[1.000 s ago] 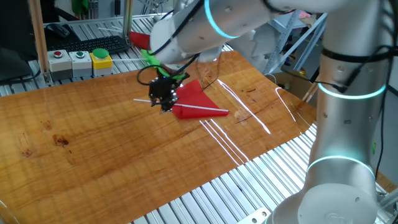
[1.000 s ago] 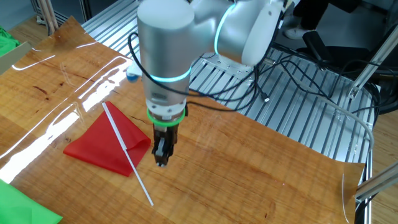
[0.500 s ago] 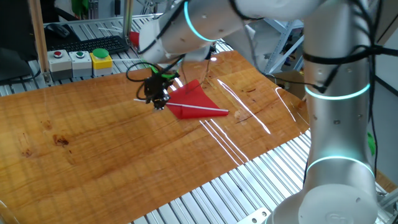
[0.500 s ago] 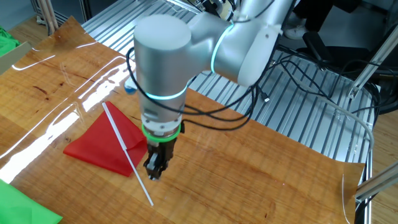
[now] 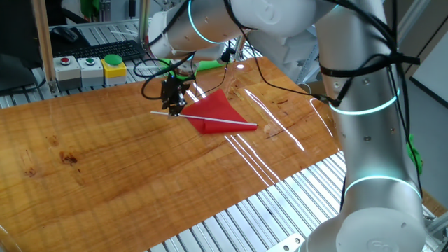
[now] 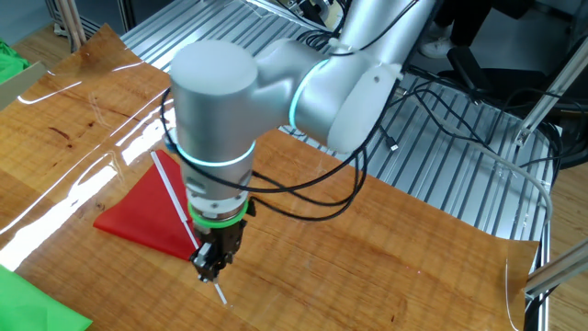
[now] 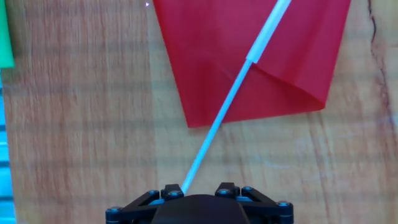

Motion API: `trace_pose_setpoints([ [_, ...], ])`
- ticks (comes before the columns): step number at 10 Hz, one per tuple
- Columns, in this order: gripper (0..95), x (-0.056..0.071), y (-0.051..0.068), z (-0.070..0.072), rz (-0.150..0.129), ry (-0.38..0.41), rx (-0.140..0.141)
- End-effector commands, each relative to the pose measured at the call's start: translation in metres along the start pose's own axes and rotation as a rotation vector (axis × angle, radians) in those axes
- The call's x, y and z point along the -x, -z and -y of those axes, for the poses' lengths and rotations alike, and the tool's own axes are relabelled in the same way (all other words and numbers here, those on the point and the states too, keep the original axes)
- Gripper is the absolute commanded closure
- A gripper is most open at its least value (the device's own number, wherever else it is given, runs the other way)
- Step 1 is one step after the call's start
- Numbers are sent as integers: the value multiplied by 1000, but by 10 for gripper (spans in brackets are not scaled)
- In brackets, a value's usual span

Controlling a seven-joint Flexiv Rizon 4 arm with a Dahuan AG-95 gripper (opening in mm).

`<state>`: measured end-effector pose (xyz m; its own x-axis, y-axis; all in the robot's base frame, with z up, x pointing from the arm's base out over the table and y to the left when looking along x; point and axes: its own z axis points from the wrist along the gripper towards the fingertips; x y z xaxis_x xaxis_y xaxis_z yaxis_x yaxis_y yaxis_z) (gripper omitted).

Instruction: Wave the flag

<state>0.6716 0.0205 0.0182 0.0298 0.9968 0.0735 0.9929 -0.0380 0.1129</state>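
The white stick should be grabbed next by its bare end (image 5: 159,113), so that my gripper can wave the red flag (image 5: 217,106).
The flag lies flat on the wooden table: a red triangular cloth (image 5: 213,108) on a thin white stick (image 5: 234,124). It also shows in the other fixed view (image 6: 147,216) and in the hand view (image 7: 249,56). My gripper (image 5: 173,108) points down over the bare end of the stick (image 6: 172,187), low above the table. In the hand view the stick (image 7: 217,124) runs in between the two jaw sides of the gripper (image 7: 196,193), which stand apart on either side of it. The fingertips themselves are hidden.
A green cloth (image 6: 37,308) lies at the table's far edge in the other fixed view and shows as a strip in the hand view (image 7: 5,31). A button box (image 5: 91,68) and a keyboard (image 5: 105,49) stand behind the table. The metal frame (image 5: 231,217) borders the wood.
My gripper has moved along the stick away from the red cloth to its bare end and come lower. The flag has not moved.
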Motion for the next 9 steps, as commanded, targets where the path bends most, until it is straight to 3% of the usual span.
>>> trace_pose_setpoints([
  [1,570,1,-3,-6,0,-40,6],
  [9,570,7,-16,-12,-11,-89,12],
])
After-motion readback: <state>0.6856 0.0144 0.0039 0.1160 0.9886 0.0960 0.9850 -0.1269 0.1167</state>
